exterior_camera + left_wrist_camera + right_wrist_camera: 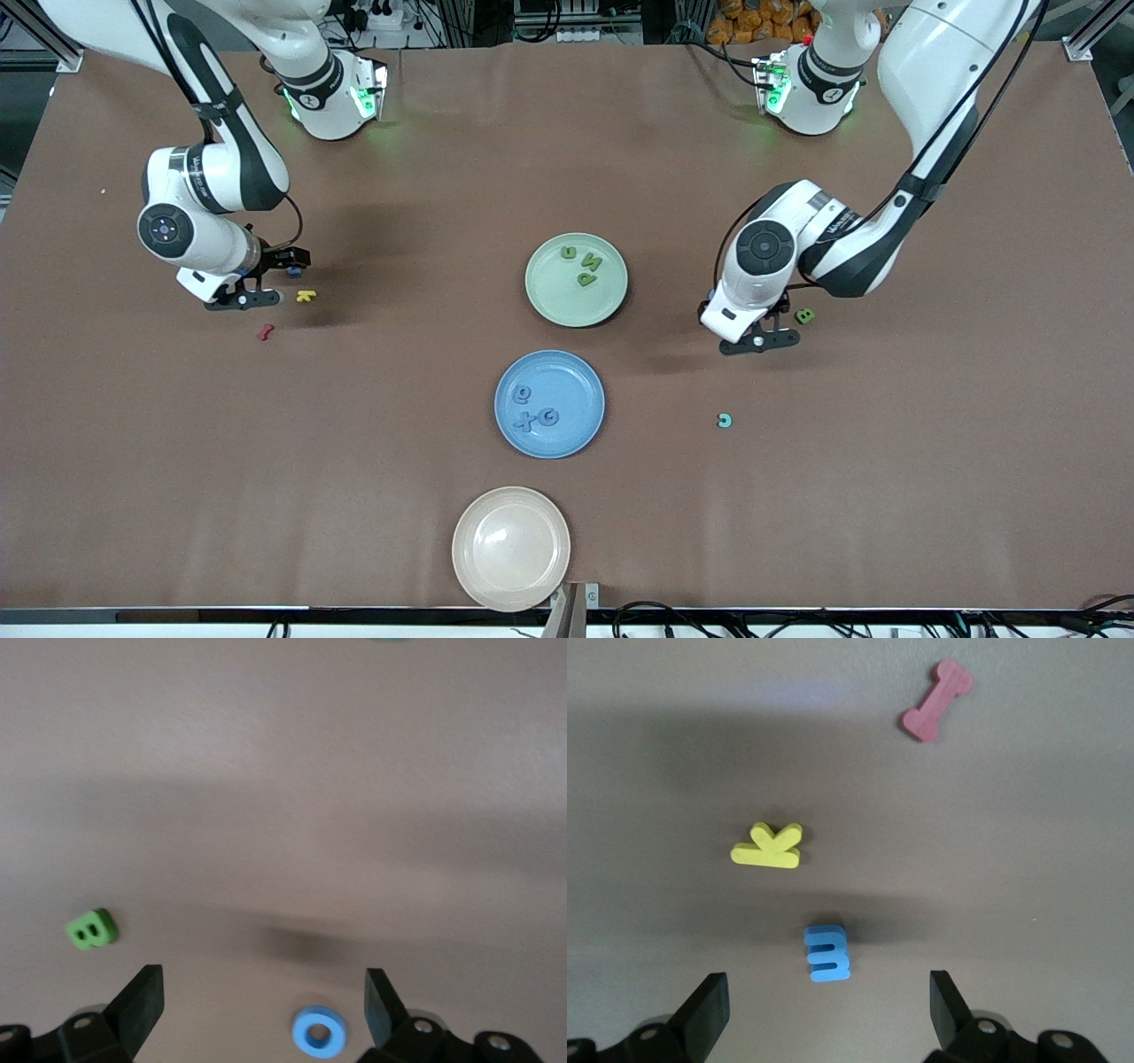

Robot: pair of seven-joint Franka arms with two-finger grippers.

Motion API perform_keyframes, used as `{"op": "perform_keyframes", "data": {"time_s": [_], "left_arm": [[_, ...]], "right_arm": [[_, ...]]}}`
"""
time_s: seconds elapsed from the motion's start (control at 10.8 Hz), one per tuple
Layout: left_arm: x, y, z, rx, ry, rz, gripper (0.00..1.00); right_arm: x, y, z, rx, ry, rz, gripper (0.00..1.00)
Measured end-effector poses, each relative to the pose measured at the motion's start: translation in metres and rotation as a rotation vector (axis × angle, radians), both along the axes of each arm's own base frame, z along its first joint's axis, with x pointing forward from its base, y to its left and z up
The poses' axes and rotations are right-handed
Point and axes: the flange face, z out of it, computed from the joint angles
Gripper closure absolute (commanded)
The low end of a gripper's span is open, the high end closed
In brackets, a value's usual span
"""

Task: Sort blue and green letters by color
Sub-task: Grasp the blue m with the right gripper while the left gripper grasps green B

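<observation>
I should lower my right gripper about 4 cm toward the blue letter m (294, 273) before I close it, because its fingers don't reach the letter yet.
My right gripper (241, 299) (826, 1014) is open and low over the table at the right arm's end, with a blue letter m (827, 952) (292, 271) just ahead of its fingers. My left gripper (760, 341) (261, 1010) is open and low over the table, with a blue ring-shaped O (320, 1034) lying between its fingers, close to one finger (381, 1005). A green B (91, 929) (804, 315) lies beside it. The green plate (567, 306) holds three green letters (586, 279). The blue plate (571, 377) holds three blue letters (549, 416).
A yellow K (306, 296) (769, 846) and a red bone-shaped piece (265, 332) (936, 700) lie near the right gripper. A teal letter (725, 420) lies nearer to the front camera than the left gripper. A beige plate (511, 548) sits at the table's front edge.
</observation>
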Motion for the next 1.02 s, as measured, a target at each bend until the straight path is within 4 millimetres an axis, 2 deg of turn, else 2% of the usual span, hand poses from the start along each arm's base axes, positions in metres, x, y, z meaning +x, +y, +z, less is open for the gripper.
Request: {"op": "perform_keyframes", "data": {"time_s": [0.19, 0.28, 0.46, 0.74, 1.02], "left_arm": [[0.011, 0.018, 0.017, 0.003, -0.022, -0.046, 0.00], [0.018, 0.036, 0.022, 0.005, -0.025, -0.049, 0.00], [0.028, 0.075, 0.018, -0.009, -0.026, -0.008, 0.00], [0.017, 0.119, 0.003, -0.054, -0.063, 0.054, 0.00], [-0.008, 0.152, 0.003, -0.069, -0.131, 0.169, 0.00]], "right_arm": [[-0.010, -0.001, -0.009, 0.010, -0.007, 0.009, 0.15], [-0.012, 0.000, -0.013, 0.017, -0.015, 0.020, 0.19], [-0.016, -0.003, -0.023, 0.030, -0.028, 0.027, 0.26], [-0.019, -0.009, -0.035, 0.044, -0.020, 0.029, 0.31], [-0.021, -0.011, -0.041, 0.049, -0.015, 0.029, 0.38]]}}
